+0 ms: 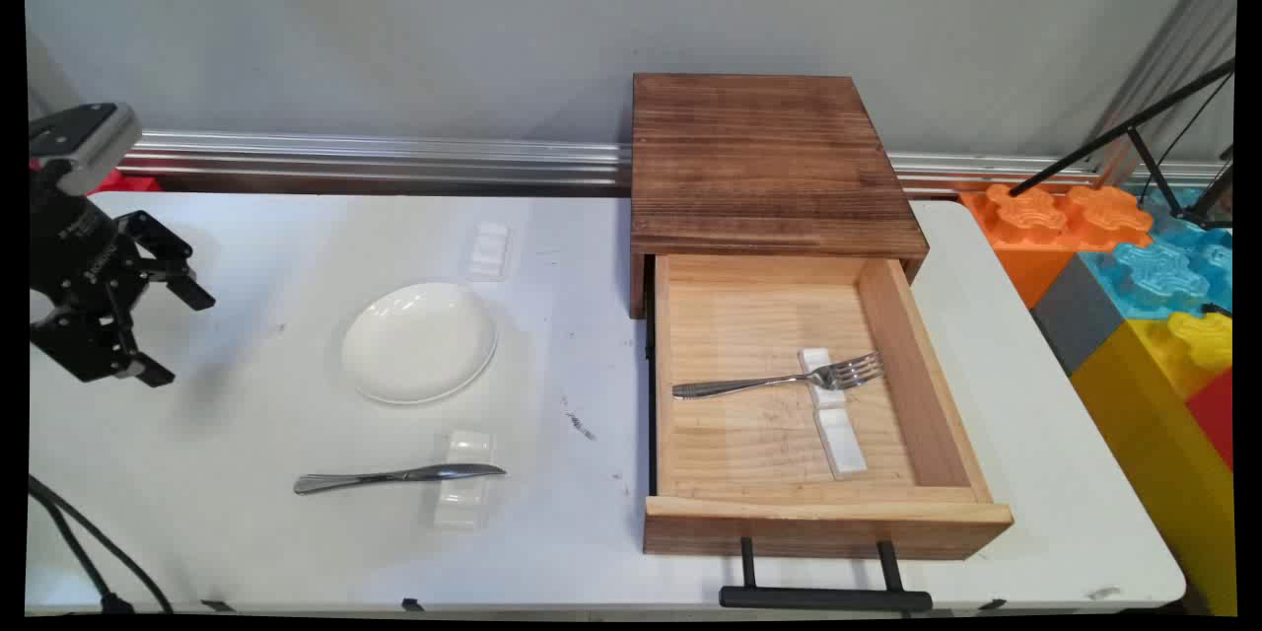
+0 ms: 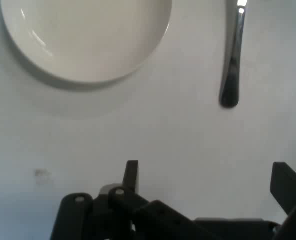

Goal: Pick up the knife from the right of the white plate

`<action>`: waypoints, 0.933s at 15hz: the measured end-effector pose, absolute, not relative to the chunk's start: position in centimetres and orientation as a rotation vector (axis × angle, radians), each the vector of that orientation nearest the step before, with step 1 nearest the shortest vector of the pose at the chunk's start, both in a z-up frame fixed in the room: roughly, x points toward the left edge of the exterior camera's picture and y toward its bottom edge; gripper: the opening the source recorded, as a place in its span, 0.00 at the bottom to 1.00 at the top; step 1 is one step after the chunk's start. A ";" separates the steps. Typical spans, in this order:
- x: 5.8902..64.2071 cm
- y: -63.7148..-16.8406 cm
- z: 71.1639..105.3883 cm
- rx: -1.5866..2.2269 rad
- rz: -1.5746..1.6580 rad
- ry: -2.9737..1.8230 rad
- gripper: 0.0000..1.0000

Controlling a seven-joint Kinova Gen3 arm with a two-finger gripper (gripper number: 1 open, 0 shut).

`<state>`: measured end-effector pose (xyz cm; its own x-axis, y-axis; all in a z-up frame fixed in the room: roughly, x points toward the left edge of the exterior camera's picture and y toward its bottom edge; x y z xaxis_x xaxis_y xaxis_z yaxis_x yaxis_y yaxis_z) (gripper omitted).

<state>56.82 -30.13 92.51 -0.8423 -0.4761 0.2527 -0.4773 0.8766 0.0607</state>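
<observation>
My gripper will next take hold of the knife by its handle close to the blade point(image 1: 387, 477), to lay the knife across the white rest in the drawer.
My black gripper point(image 1: 179, 337) hangs open above the table's left side, holding nothing. Its two fingertips stand wide apart, one point(image 1: 202, 298) above the other point(image 1: 158, 378). In the hand view the gripper point(image 2: 207, 177) shows bare table between its fingers point(image 2: 132, 172). Right of the gripper lies an empty white plate point(image 1: 419, 342) point(image 2: 85, 37). A metal knife point(image 1: 394, 476) point(image 2: 232, 60) rests across a white rest point(image 1: 463, 488) near the table's front. A wooden box point(image 1: 764, 158) stands at the back right with its drawer point(image 1: 823, 513) pulled out. Inside, a fork point(image 1: 779, 380) lies across a white cutlery rest point(image 1: 836, 429).
Another small white rest point(image 1: 490, 248) lies behind the plate. The drawer's black handle point(image 1: 823, 597) sticks out past the table's front edge. Large coloured blocks point(image 1: 1144, 286) stand off the table's right end. Black cables point(image 1: 79, 547) hang at the lower left.
</observation>
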 end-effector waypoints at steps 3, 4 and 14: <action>55.8 -30.4 91.8 0.728 -0.028 -2.749 1.00; 55.3 -30.2 91.5 0.732 -0.042 -2.739 1.00; 50.0 -28.4 86.1 0.721 -0.047 -2.693 1.00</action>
